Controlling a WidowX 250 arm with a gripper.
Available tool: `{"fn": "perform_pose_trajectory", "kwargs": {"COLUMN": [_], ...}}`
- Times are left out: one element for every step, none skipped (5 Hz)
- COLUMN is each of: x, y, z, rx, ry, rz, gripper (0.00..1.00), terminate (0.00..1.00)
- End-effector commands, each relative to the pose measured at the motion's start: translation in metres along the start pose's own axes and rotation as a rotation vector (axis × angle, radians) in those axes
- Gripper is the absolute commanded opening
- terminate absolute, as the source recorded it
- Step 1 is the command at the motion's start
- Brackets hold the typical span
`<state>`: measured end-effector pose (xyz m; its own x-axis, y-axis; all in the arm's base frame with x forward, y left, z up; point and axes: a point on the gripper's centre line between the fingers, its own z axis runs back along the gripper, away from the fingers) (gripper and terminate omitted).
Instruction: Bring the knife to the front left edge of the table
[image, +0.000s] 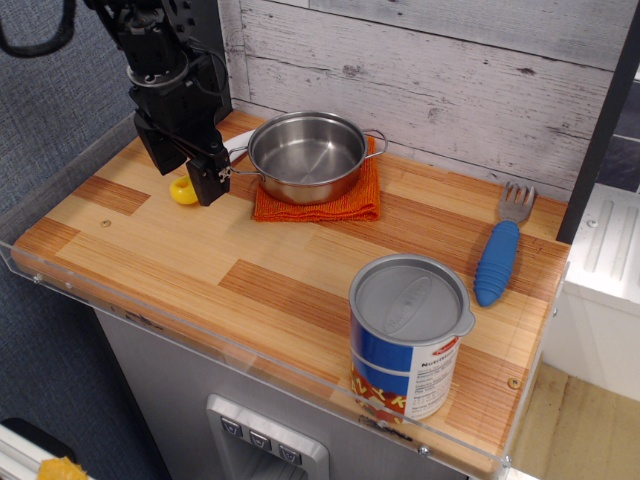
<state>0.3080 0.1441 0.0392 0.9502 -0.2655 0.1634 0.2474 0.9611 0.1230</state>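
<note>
The robot will bring the knife to the front edge of the table, so its gripper will next grab the knife by its yellow handle.
The knife lies at the back left of the table, just left of the steel pot. Its yellow handle end shows between my fingers, and a bit of white blade shows behind them. My black gripper is lowered over the knife with one finger on each side of the handle. The fingers stand apart and look open. I cannot tell whether they touch the handle. The middle of the knife is hidden by the gripper.
A steel pot sits on an orange cloth right beside the gripper. A blue-labelled can stands at the front right. A blue-handled fork lies at the right. A clear acrylic rim runs along the edge.
</note>
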Motion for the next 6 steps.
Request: {"fn": "perform_pose_trajectory", "kwargs": {"x": [0.009, 0.008, 0.009, 0.011, 0.008, 0.005], "y": [0.022, 0.025, 0.031, 0.033, 0.035, 0.034], "z": [-0.009, -0.014, -0.019, -0.022, -0.023, -0.021], "rx": [0.023, 0.023, 0.003, 0.005, 0.007, -0.002], "ry": [-0.013, -0.019, -0.052, -0.056, -0.045, -0.043], "rz": [0.007, 0.014, 0.031, 0.047, 0.075, 0.083], "gripper": [1.0, 1.0, 1.0, 1.0, 0.0, 0.0], "terminate": [0.0, 0.0, 0.0, 0.0, 0.0, 0.0]}}
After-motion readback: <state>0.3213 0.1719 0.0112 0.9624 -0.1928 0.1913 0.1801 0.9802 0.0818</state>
